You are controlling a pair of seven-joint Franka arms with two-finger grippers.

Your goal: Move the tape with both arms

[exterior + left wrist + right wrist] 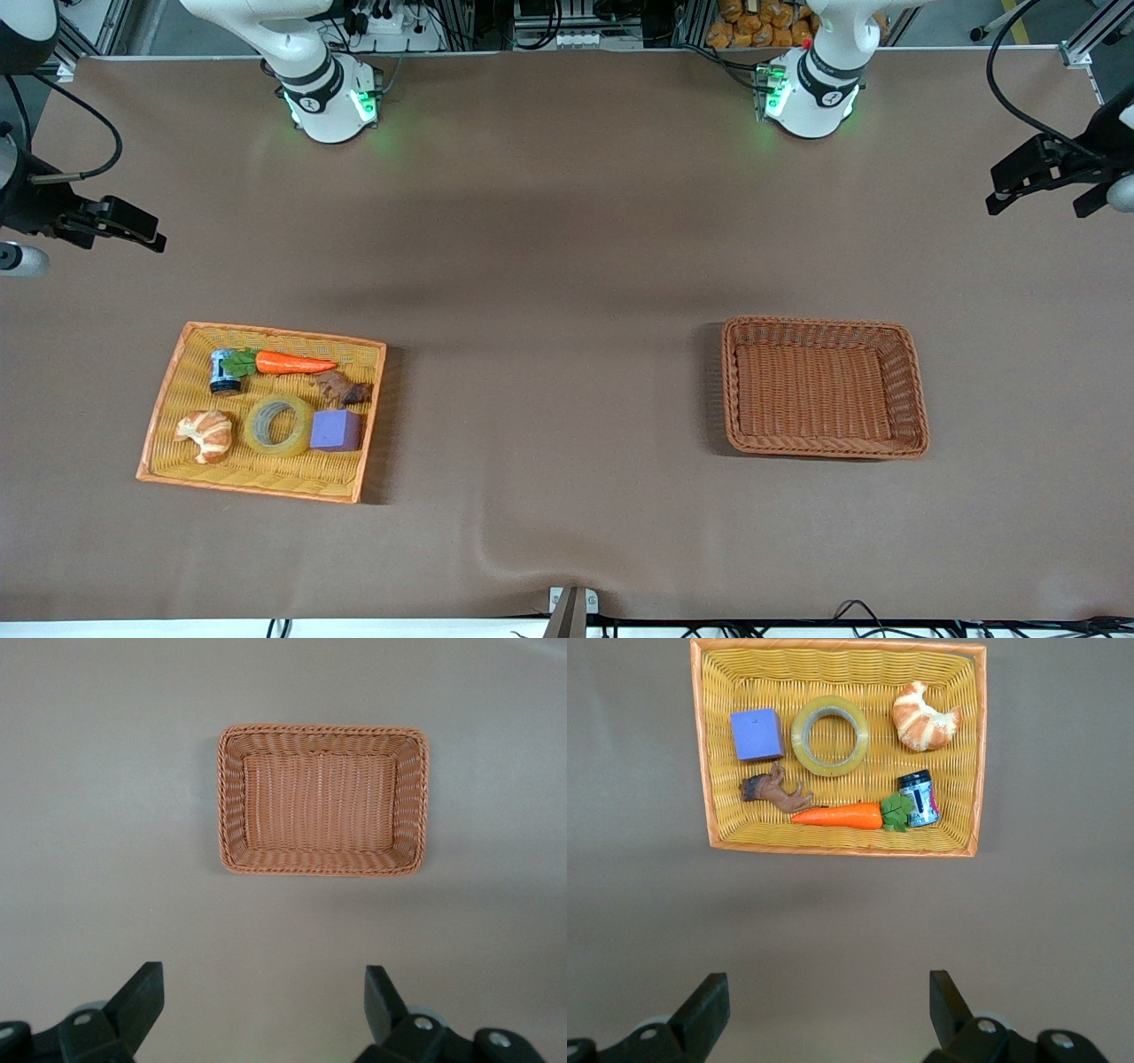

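My right gripper grabs the tape by its ring wall next. Then my right gripper transfers the tape toward the brown basket.
The tape, a translucent yellowish ring with a grey core, lies flat in a yellow wicker tray toward the right arm's end of the table. It lies between a croissant and a purple cube. It also shows in the right wrist view. My right gripper is open and empty, held high above the table, apart from the tray. My left gripper is open and empty, high above the table, apart from a brown wicker basket.
The tray also holds a carrot, a small dark jar and a brown figure. The brown basket toward the left arm's end holds nothing. Brown table cloth lies between the two containers.
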